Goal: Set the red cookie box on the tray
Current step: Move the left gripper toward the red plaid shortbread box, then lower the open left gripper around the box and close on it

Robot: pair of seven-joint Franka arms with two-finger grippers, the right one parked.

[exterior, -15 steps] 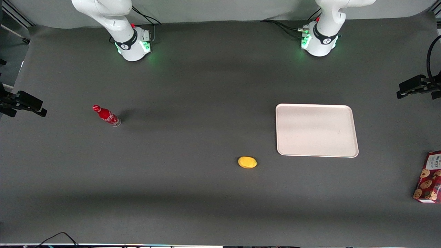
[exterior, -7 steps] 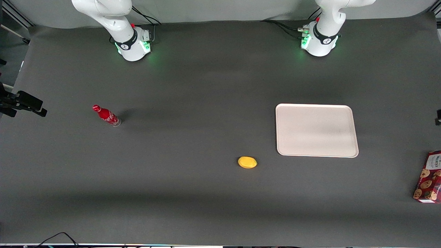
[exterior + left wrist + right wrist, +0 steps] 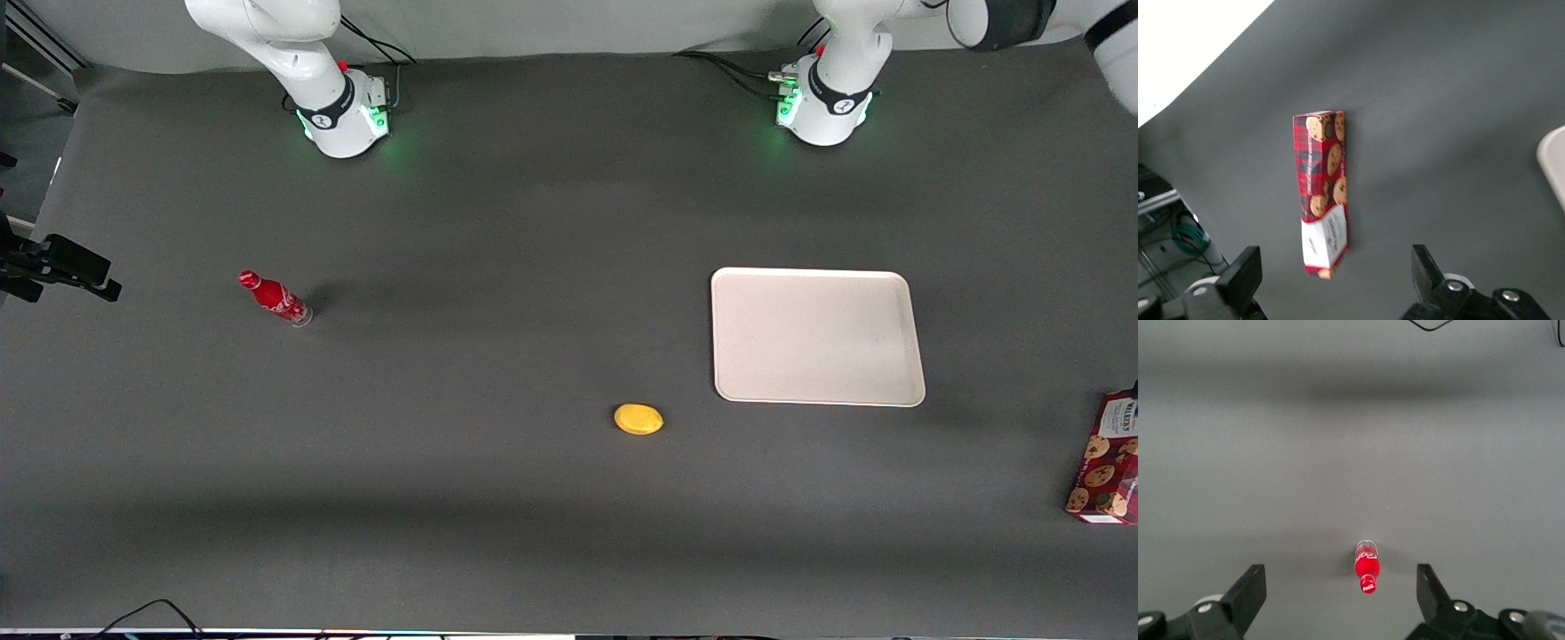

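To place the red cookie box on the tray, my left gripper should next grab the box by its sides beside the white label.
The red cookie box stands at the working arm's end of the table, nearer the front camera than the tray. The tray is pale cream with nothing on it. My left gripper is out of the front view; only an upper arm link shows there. In the left wrist view the gripper is open and empty, hovering above the box, apart from it. The box's white label end lies closest to the fingers. A corner of the tray also shows in that view.
A yellow lemon-like thing lies near the tray's near corner. A small red soda bottle stands toward the parked arm's end and shows in the right wrist view. The table's edge is close to the box.
My left gripper, seen at the edge of the front view a second ago, has left that view. An arm link now shows at the top. Box and tray have not moved.
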